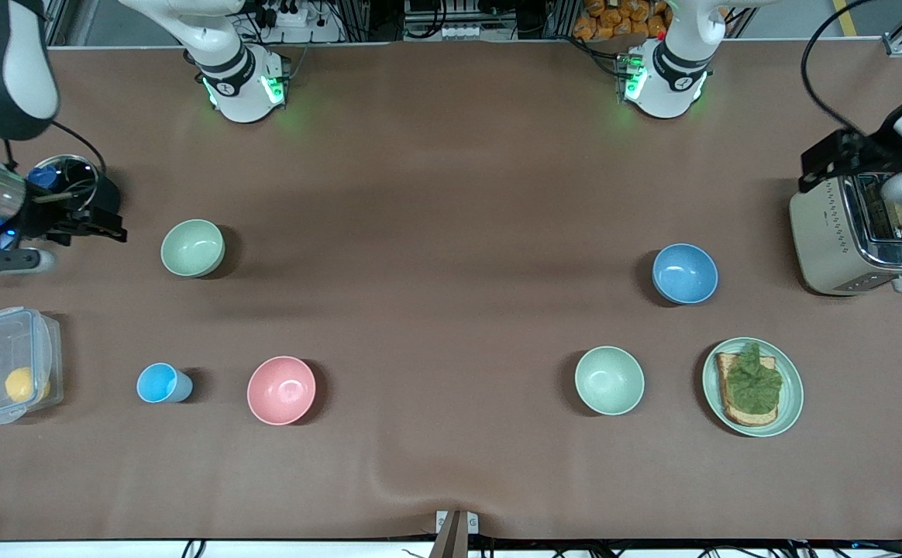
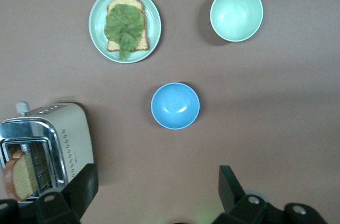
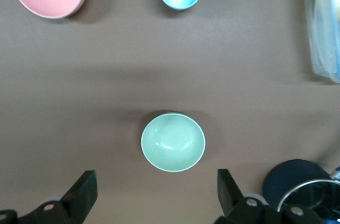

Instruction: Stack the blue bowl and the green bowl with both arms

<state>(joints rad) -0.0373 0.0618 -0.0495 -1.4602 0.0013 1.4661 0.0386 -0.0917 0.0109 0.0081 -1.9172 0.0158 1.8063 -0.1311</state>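
Observation:
I should next grab the green bowl by its rim with my right gripper, to stack the green bowl with the blue bowl [image 1: 684, 273].
The blue bowl [image 1: 684, 273] stands upright toward the left arm's end of the table, beside the toaster; it also shows in the left wrist view [image 2: 175, 105]. The sage-green bowl [image 1: 193, 248] stands upright toward the right arm's end, and in the right wrist view [image 3: 173, 141]. My left gripper [image 1: 831, 163] [image 2: 156, 176] is open and empty, high over the table by the toaster. My right gripper [image 1: 102, 225] [image 3: 155, 177] is open and empty, high over the table between the green bowl and a dark pot.
A mintier green bowl [image 1: 609, 380] and a plate with toast and lettuce [image 1: 788, 403] lie nearer the front camera than the blue bowl. A toaster [image 1: 827, 232] holds a slice. A pink bowl [image 1: 281, 390], a light-blue cup [image 1: 163, 383], a lidded plastic box [image 1: 9, 364] and a dark pot [image 1: 71, 182] stand at the right arm's end.

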